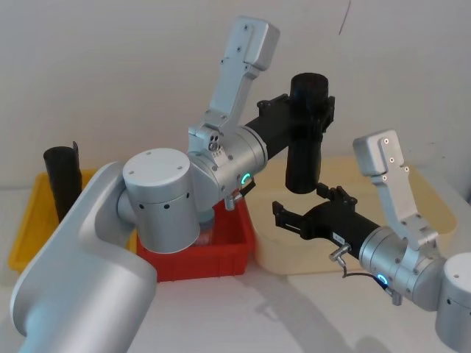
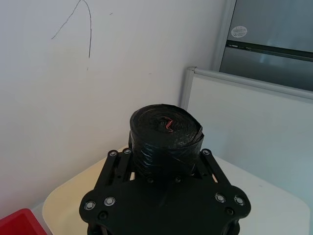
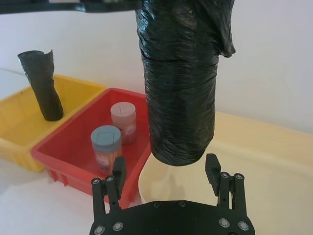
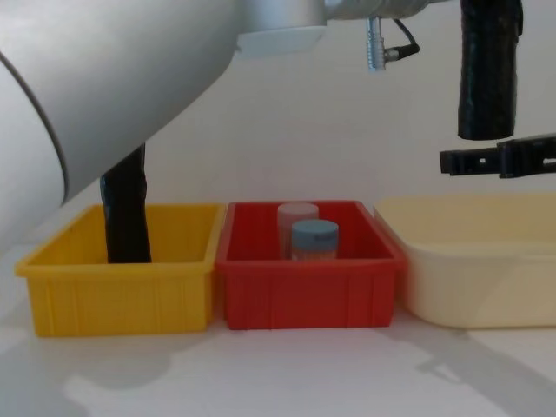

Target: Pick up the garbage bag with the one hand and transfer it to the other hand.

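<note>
My right gripper grabs the garbage bag (image 4: 488, 78) by its lower part (image 4: 486, 122) next, to take it over from my left gripper.
The garbage bag (image 1: 305, 140), a crinkled black roll, hangs upright in the air above the cream tub. My left gripper (image 1: 313, 110) is shut on its upper part, and the left wrist view shows the garbage bag (image 2: 166, 134) end-on between the jaws. My right gripper (image 1: 298, 200) is open just under the roll's lower end and apart from it. In the right wrist view the garbage bag (image 3: 178, 98) hangs above the spread fingers of the right gripper (image 3: 166, 169). The chest view shows the garbage bag (image 4: 488, 78) a short gap above the right gripper (image 4: 460, 162).
Three bins stand in a row: a yellow bin (image 4: 113, 295) holding a crinkled black roll (image 4: 127, 217), a red bin (image 4: 304, 291) with a blue-capped jar (image 4: 314, 236) and a pale-capped jar (image 4: 297, 213), and the cream tub (image 4: 469, 278). A wall stands close behind.
</note>
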